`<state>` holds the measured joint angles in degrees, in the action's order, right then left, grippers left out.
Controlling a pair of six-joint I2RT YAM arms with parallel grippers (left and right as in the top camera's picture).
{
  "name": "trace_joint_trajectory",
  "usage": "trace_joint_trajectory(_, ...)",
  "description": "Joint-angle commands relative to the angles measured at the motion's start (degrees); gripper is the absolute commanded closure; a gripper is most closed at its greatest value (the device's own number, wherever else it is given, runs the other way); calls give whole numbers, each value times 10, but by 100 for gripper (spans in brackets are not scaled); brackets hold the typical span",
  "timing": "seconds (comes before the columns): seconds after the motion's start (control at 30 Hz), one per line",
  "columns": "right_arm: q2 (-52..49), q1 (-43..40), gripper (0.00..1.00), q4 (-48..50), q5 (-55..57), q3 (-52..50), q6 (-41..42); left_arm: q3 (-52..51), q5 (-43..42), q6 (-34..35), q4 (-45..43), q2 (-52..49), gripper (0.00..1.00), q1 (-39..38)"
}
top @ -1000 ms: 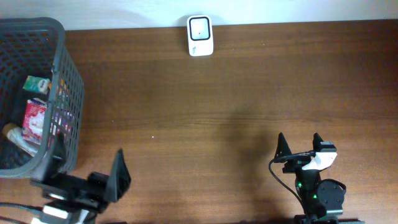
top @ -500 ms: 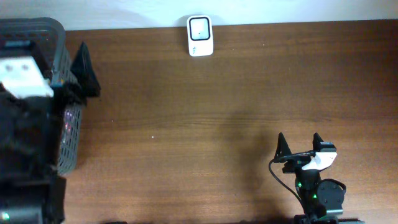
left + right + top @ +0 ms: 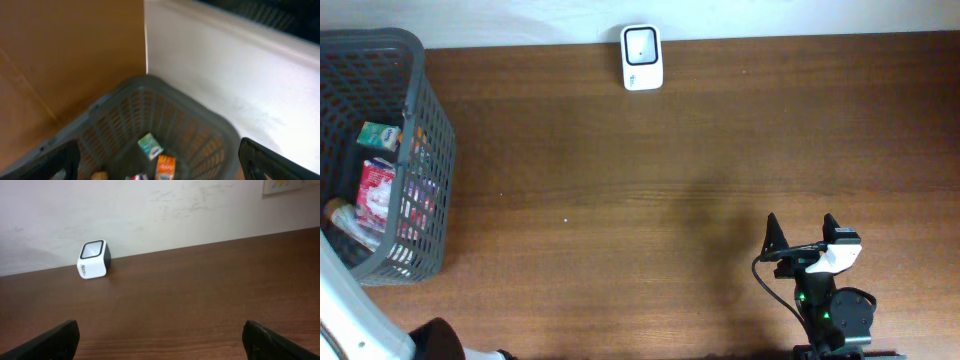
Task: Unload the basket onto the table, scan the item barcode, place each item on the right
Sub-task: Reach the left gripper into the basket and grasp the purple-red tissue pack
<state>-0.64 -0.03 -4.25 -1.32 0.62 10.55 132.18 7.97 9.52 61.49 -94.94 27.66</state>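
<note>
My left gripper is to grip the red pack (image 3: 377,190) next, from above and by the side that faces up. This leaves the pack's bottom uncovered, so the barcode can be scanned.
The white barcode scanner (image 3: 641,57) stands at the table's far edge and shows in the right wrist view as a small cube (image 3: 93,259) against the wall. The items lie in the grey basket (image 3: 420,110): a green box (image 3: 378,135), a red pack (image 3: 377,190) and others. In the left wrist view my left gripper (image 3: 159,152) hangs open above the basket (image 3: 210,125), over a teal box (image 3: 150,146) and an orange box (image 3: 165,168). My right gripper (image 3: 800,235) stands open over bare table at the front right, holding nothing (image 3: 160,337).
The wooden table (image 3: 650,190) runs from the basket to the right arm. A white wall (image 3: 175,210) backs the far edge. A brown board (image 3: 65,55) stands behind the basket. Part of my left arm (image 3: 345,315) shows blurred at the overhead view's lower left corner.
My left arm rose from the front left, swept over the basket, and now shows only at the lower left corner of the overhead view. The right arm has not moved.
</note>
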Motion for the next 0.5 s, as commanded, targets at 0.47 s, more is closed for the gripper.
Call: trace_joint_trajectory(0.47,3,-4,1,-3,5,-3,2,-21,-2,31,213,-277,23,5)
